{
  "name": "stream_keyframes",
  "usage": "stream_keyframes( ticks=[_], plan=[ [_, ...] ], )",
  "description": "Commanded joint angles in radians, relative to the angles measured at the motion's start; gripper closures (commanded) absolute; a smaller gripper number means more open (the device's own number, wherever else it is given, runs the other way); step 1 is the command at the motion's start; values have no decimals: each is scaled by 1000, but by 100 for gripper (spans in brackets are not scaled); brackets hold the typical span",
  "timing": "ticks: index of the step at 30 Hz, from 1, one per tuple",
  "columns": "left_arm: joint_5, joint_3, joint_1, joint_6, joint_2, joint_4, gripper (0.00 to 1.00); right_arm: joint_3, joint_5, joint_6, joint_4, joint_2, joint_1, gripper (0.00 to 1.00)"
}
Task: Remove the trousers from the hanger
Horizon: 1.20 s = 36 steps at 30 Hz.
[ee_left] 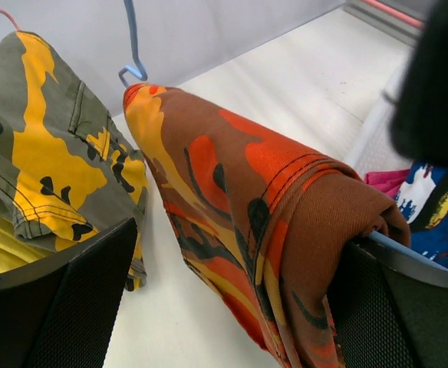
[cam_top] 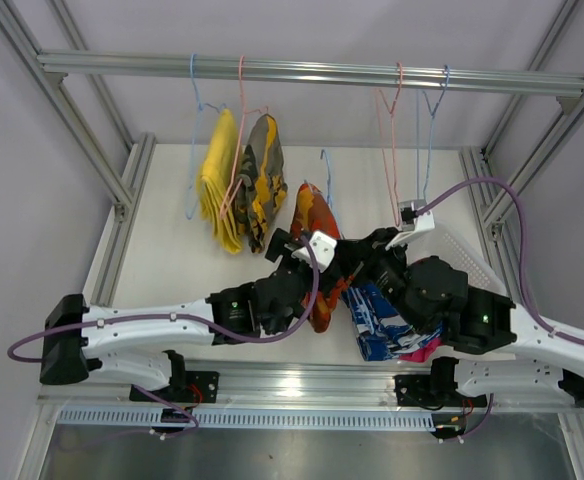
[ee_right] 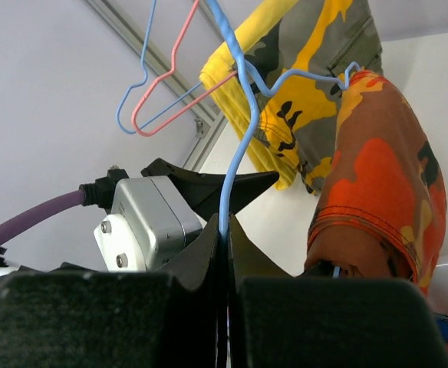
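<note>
The left gripper grabs the orange-red trousers (ee_left: 239,192) at the stitched end (ee_left: 294,228) beside the fold next, which leaves the blue hanger free for removal.
Orange-red patterned trousers (cam_top: 310,215) (ee_left: 239,192) (ee_right: 377,169) hang folded over a blue hanger (ee_right: 235,138) (cam_top: 326,170) that is off the rail. My right gripper (ee_right: 225,230) (cam_top: 357,262) is shut on the hanger's wire just below its neck. My left gripper (ee_left: 232,307) (cam_top: 297,255) stands wide open around the hanging cloth; the right finger (ee_left: 393,307) touches the fold and the left finger (ee_left: 78,299) is clear of it. Plain yellow trousers (cam_top: 219,180) and camouflage trousers (cam_top: 264,180) (ee_left: 47,153) hang from the rail (cam_top: 302,72).
Blue-and-white patterned trousers (cam_top: 377,320) and magenta ones (cam_top: 424,350) lie heaped in a white mesh basket under my right arm. Two bare hangers, pink (cam_top: 392,130) and blue (cam_top: 432,120), hang at the rail's right. Frame posts stand at both sides.
</note>
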Motion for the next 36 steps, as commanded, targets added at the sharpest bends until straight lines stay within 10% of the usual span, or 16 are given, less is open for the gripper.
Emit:
stream_keyframes(
  ticks=[1,7,8,13,25,36],
  plan=[
    [-76,43,52,-10,28,17,1,20,-29,40,166,-29,38,100],
    [-81,45,87,18,74,38,27,18,-34,43,203,-30,87,100],
    [-88,45,89,23,78,47,51,18,-21,37,200,-30,95,100],
    [-82,40,91,26,69,60,99,-16,26,37,204,-52,120,100],
    [31,51,74,-65,-135,-62,99,-215,259,36,243,-60,104,100],
    [126,36,51,-111,-366,-118,99,-321,126,135,359,141,-103,100]
  ],
)
